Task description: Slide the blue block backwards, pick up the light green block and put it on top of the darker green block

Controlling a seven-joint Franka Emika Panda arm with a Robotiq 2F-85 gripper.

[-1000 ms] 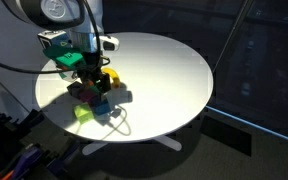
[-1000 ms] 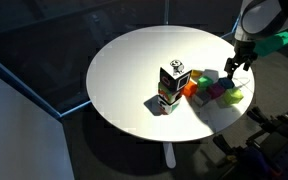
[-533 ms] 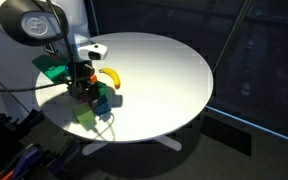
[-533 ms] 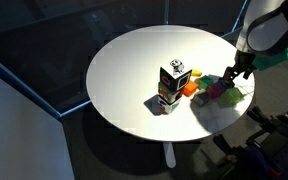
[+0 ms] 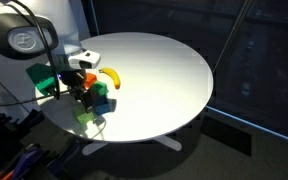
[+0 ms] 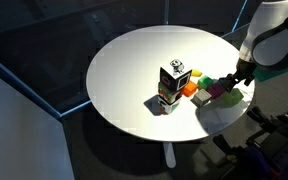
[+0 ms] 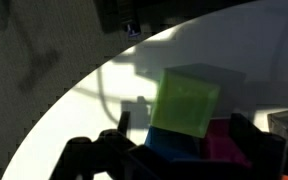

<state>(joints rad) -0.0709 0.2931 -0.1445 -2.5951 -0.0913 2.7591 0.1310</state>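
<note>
My fingers stop short of the light green block (image 7: 185, 103) and would miss it if they closed now. My gripper should move down about 3 cm first, then close on it.
In the wrist view the light green block (image 7: 189, 100) sits just beyond the blue block (image 7: 172, 146), with a magenta cube (image 7: 224, 142) beside the blue one. My gripper (image 7: 184, 152) is open and low over the table, its dark fingers on either side of the blue and magenta cubes. In an exterior view the gripper (image 5: 82, 93) is just above the block cluster, with the light green block (image 5: 85, 117) in front, the blue block (image 5: 102, 103) beside it and the darker green block (image 5: 98, 89) behind. The darker green block (image 6: 210, 80) also shows in an exterior view.
The blocks lie near the edge of the round white table (image 5: 174, 70). A yellow banana (image 5: 109, 78) lies just past the cluster. A small printed box (image 6: 172, 85) and an orange object (image 6: 189, 88) stand next to the blocks.
The arm has swung towards the table's edge and lowered, bringing the gripper down from higher above the cluster to just above the blocks. The blocks have not visibly moved.
</note>
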